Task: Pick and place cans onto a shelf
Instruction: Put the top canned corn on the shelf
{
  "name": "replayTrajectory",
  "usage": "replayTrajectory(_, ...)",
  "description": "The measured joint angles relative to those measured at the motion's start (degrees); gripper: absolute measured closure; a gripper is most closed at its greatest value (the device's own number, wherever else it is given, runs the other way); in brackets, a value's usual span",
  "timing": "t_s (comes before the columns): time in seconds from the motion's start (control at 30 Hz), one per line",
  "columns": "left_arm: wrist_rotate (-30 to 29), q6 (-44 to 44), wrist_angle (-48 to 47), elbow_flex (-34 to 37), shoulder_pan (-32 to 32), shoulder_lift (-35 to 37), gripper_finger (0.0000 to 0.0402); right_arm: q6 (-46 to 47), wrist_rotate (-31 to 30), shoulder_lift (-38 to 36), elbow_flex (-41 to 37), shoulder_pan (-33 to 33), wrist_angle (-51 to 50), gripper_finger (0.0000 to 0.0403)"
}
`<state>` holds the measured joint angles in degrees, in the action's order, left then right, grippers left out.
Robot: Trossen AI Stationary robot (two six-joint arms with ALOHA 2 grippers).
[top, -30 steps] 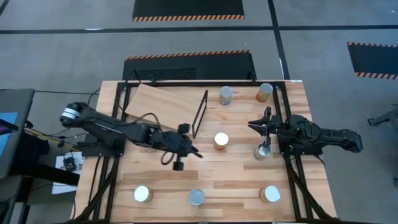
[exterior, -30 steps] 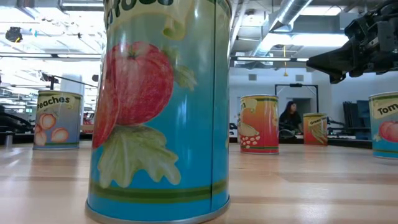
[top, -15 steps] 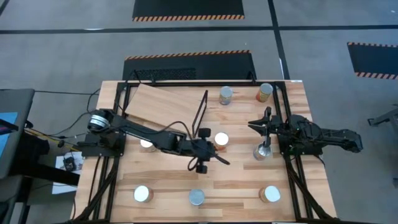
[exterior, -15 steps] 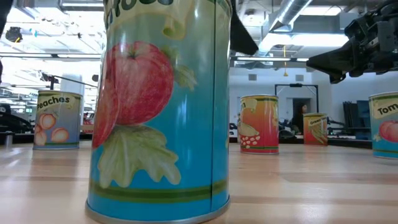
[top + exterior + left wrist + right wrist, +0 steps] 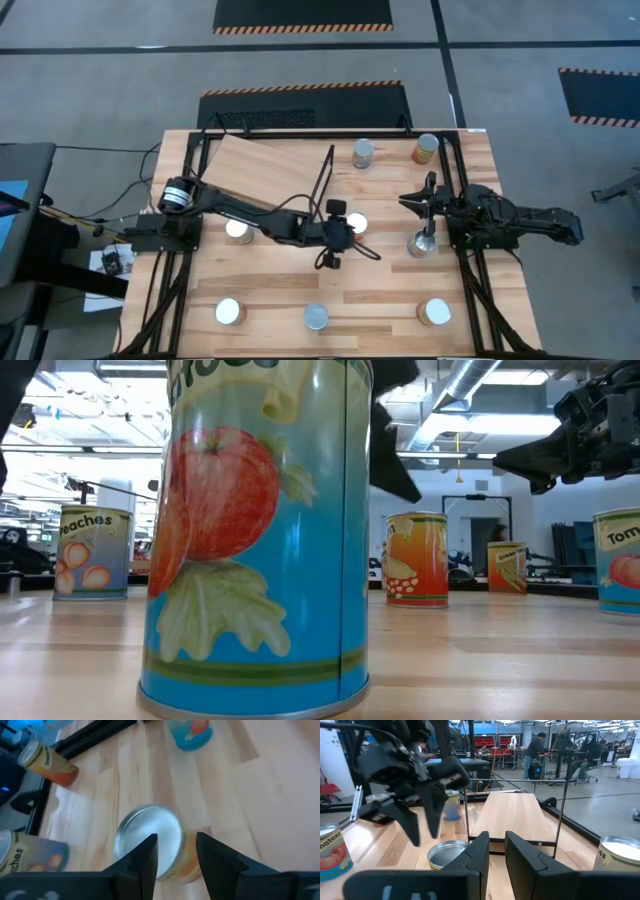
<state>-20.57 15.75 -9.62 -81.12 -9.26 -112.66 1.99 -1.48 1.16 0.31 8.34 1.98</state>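
Observation:
The left gripper will next take hold of the silver-topped can's top rim (image 5: 361,230), so that it can carry the can over to the shelf (image 5: 262,168).
Several cans stand upright on the wooden tabletop. One with a silver top and an orange label (image 5: 356,224) stands at the table's middle and also shows in the left wrist view (image 5: 150,842). My left gripper (image 5: 349,238) hovers open just over it, on its near-left side; its fingers (image 5: 146,856) touch nothing. In the right wrist view my left gripper (image 5: 422,822) is above and apart from that can (image 5: 447,854). My right gripper (image 5: 412,200) waits at the right, open by a narrow gap (image 5: 497,851), beside another can (image 5: 420,243). The shelf (image 5: 262,168) is a tilted light board at the far left with a black frame (image 5: 322,182).
Two cans (image 5: 363,152) (image 5: 427,148) stand at the far edge. One can (image 5: 238,230) stands left of the middle. Three cans (image 5: 229,311) (image 5: 316,317) (image 5: 434,312) stand along the near edge; the middle one fills the low view (image 5: 260,530). Black frame rails run along both table sides.
My left gripper has gone toward the table's right edge, from beside the shelf's frame to the middle can. This has uncovered the can left of the middle. In the low view it has come in from above behind the big can.

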Motion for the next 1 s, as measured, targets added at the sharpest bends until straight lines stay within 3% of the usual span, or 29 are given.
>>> replayTrajectory(0.33, 8.0, 2.4, -0.6, 0.0, 2.8, 0.0, 0.0276, 0.0, 0.0, 0.0, 0.0, 0.0, 0.0, 0.0316)
replayTrajectory(1.0, 9.7, 5.7, -3.0, 0.0, 4.2, 0.0, 0.0277, 0.0, 0.0, 0.0, 0.0, 0.0, 0.0, 0.0316)
